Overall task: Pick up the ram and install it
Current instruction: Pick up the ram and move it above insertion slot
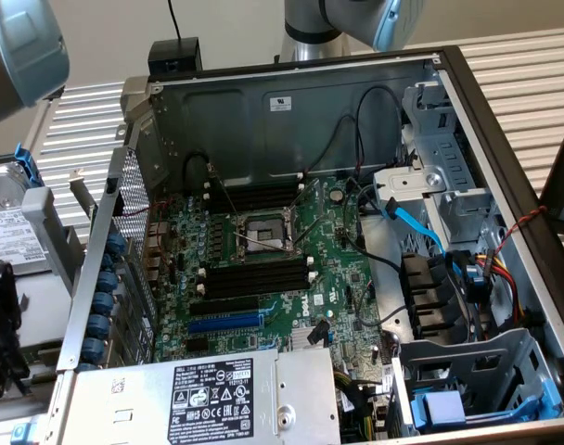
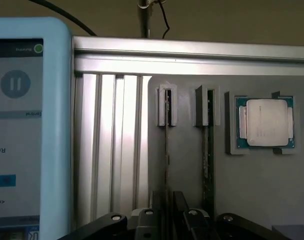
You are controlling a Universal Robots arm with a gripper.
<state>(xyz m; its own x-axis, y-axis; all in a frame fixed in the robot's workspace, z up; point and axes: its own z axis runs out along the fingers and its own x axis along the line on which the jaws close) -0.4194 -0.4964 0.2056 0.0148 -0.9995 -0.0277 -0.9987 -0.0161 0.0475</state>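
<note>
Next, my gripper grabs the ram by its bare top edge past the slotted grey holder, which boxes in the end of the ram [image 2: 166, 145].
In the wrist view the ram [image 2: 166, 145] stands on edge in a slotted grey holder [image 2: 167, 105], showing only its thin green edge. A second such stick [image 2: 207, 150] stands parallel beside it in its own holder. My gripper [image 2: 168, 210] sits low over the first stick, one dark finger [image 2: 181, 212] on each side of it, with a gap still showing, so it is open. In the exterior view the open computer case shows the green motherboard [image 1: 338, 269] with long black memory slots [image 1: 263, 276].
A square metal processor chip [image 2: 264, 122] lies in a grey frame beside the sticks. A pale blue-cased touchscreen [image 2: 27, 125] stands close by, past ribbed aluminium rails [image 2: 112, 150]. In the case are a blue slot [image 1: 224, 323], the processor socket [image 1: 263, 232], loose cables [image 1: 421, 232] and a power supply [image 1: 217, 394].
</note>
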